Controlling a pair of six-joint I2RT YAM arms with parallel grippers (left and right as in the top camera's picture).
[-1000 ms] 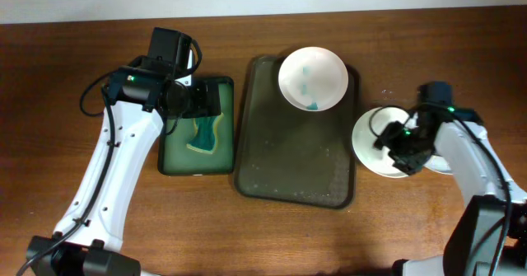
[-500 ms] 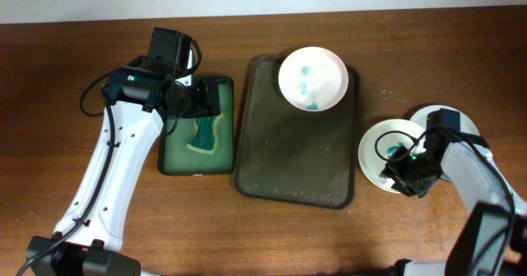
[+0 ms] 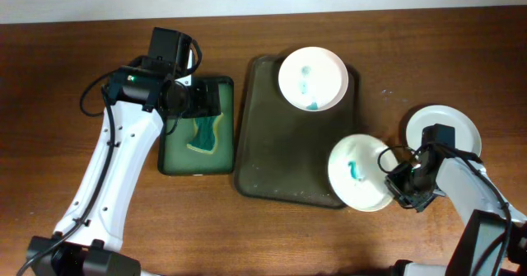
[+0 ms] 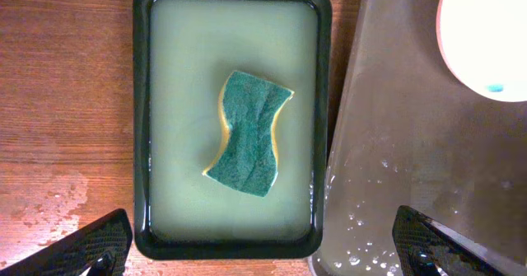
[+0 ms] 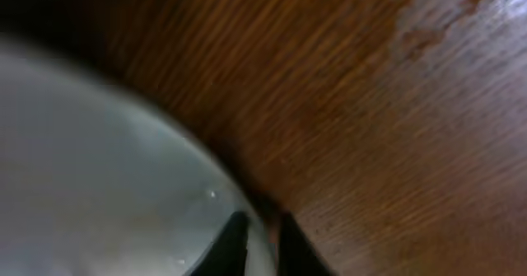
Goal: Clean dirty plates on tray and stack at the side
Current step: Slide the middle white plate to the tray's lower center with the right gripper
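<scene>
I will grab the sponge's green side across its narrow middle with my left gripper next. The yellow bottom side then stays free to clean the smeared plate.
A white plate [image 3: 360, 173] with a teal smear hangs over the dark tray's [image 3: 280, 156] front right corner. My right gripper [image 3: 401, 181] is shut on its right rim. In the right wrist view the fingertips [image 5: 235, 239] pinch the plate's [image 5: 99, 185] edge. A second smeared plate [image 3: 312, 78] sits at the tray's far end. A clean white plate [image 3: 442, 128] lies on the table at the right. My left gripper [image 3: 198, 101] hovers open above the green sponge [image 4: 249, 133], its jaws wide apart and holding nothing.
The sponge lies in a black basin [image 4: 142, 103] of cloudy water, left of the tray [image 4: 412, 161]. Water droplets speckle the tray's near end. Bare wooden table [image 3: 412, 45] surrounds everything.
My right gripper closed on the smeared plate's rim and carried it left and toward the front, onto the tray's corner, uncovering the clean plate. The left arm stayed still.
</scene>
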